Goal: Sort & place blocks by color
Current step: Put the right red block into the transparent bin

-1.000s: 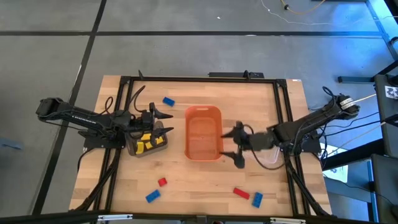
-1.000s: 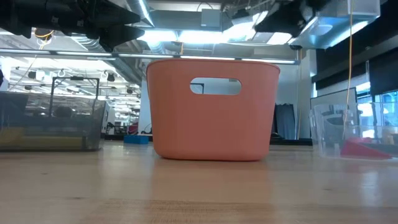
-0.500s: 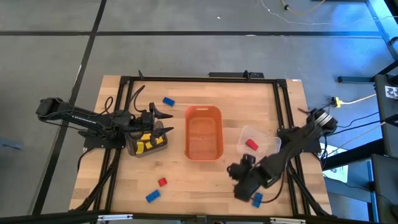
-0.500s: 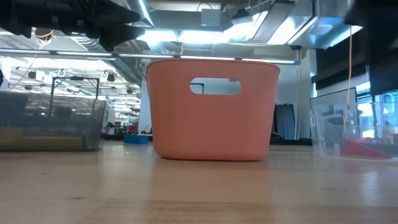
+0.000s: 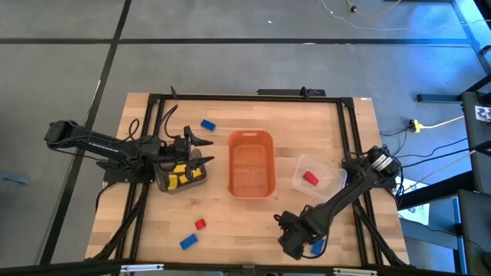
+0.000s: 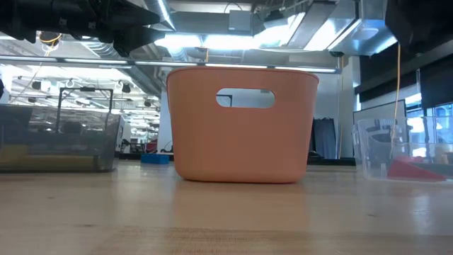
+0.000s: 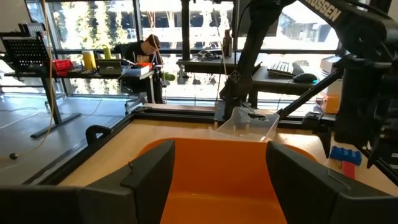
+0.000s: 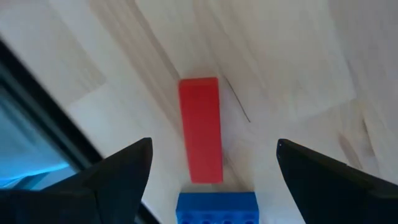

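Observation:
My right gripper comes down lower next before it closes, since the red block has its top (image 8: 203, 134) below both fingertips and closing now would miss the block.
My right gripper (image 5: 294, 236) is open near the table's near right corner and points down. In the right wrist view its fingers stand on either side of a red block (image 8: 200, 129), apart from it. The red block lies flat on the wood, its end toward a blue block's long side (image 8: 216, 207). My left gripper (image 5: 207, 150) is open and empty, above the dark bin (image 5: 180, 178) that holds yellow blocks, and faces the orange tub (image 5: 252, 162). A red block (image 5: 310, 178) lies in the clear bin (image 5: 330, 182).
Loose blocks lie on the table: a blue one (image 5: 208, 124) behind the dark bin, and a red one (image 5: 200, 225) and a blue one (image 5: 188, 241) at the near left. The orange tub stands in the middle. A black frame runs around the table's edge.
My right gripper has swung from beside the orange tub, over the clear bin, toward the table's near edge. It has come down over the red and blue blocks at the near right. The clear bin with its red block now shows from above.

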Robot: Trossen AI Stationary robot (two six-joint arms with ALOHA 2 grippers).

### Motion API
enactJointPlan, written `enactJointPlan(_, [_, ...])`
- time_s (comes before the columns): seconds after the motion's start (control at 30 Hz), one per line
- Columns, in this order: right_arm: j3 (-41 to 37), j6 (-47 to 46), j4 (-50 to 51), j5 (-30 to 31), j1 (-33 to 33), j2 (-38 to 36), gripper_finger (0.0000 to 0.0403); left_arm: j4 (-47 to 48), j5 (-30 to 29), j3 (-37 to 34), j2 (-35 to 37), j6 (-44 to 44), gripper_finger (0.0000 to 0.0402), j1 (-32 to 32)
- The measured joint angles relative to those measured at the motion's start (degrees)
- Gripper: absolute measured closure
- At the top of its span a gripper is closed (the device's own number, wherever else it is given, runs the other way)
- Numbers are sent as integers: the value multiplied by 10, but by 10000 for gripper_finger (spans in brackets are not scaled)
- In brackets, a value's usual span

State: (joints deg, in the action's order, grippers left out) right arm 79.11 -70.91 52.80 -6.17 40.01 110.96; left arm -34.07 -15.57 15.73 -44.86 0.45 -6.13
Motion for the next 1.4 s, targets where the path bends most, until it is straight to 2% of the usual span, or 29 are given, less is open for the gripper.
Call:
enactJointPlan(0.5, [-6, 9, -58, 0, 0, 26, 60, -2, 0, 0, 0, 2, 158, 0])
enactJointPlan(0.7, [-7, 12, -43, -2, 0, 46, 82, -4, -4, 0, 0, 7, 158, 0])
enactJointPlan(0.83, [-5, 24, -40, -7, 0, 61, 112, -3, -3, 0, 0, -1, 158, 0])
enactJointPlan(0.97, [-4, 41, -28, -17, -2, 75, 159, -3, -1, 0, 0, 4, 158, 0])
enactJointPlan(1.2, [-4, 86, -1, -16, -10, 76, 294, -3, 0, 0, 0, -3, 158, 0])
enactJointPlan(1.4, [0, 166, 10, 1, -9, 78, 299, -3, 0, 0, 0, -2, 158, 0])
